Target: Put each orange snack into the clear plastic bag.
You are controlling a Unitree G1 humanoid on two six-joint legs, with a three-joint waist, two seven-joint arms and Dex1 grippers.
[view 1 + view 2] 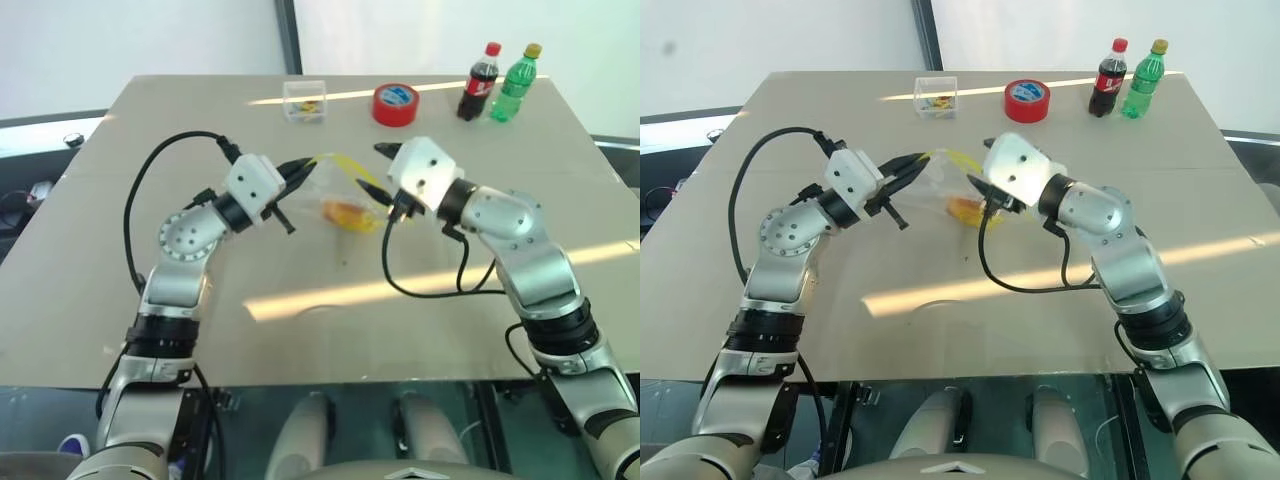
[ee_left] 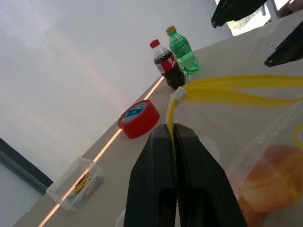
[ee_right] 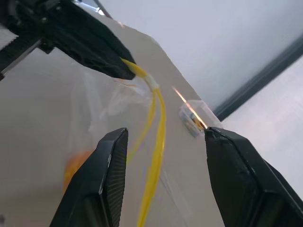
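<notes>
The bag's opening is wide open between the parted lines and an orange snack (image 1: 347, 213) is loose inside, so my right gripper should next grab the white slider on the yellow strip (image 1: 374, 182) at the bag's top, close to my left gripper's tips.
The clear plastic bag (image 1: 338, 190) hangs over the middle of the table, its yellow strip (image 2: 227, 92) at the top and parted into two lines. My left gripper (image 1: 308, 167) is shut on the strip's left end (image 2: 171, 113). An orange snack (image 1: 347, 213) lies inside the bag at its bottom, seen through the plastic (image 2: 270, 177). I cannot tell whether one snack or two are in there. My right gripper (image 1: 378, 172) stands open at the bag's right end. Its fingers (image 3: 111, 161) straddle the strip without gripping it.
At the table's far side stand a small clear box (image 1: 305, 100), a red tape roll (image 1: 396, 103), a cola bottle (image 1: 481, 82) and a green bottle (image 1: 515, 83). Black cables loop from both wrists over the tan table (image 1: 300, 330).
</notes>
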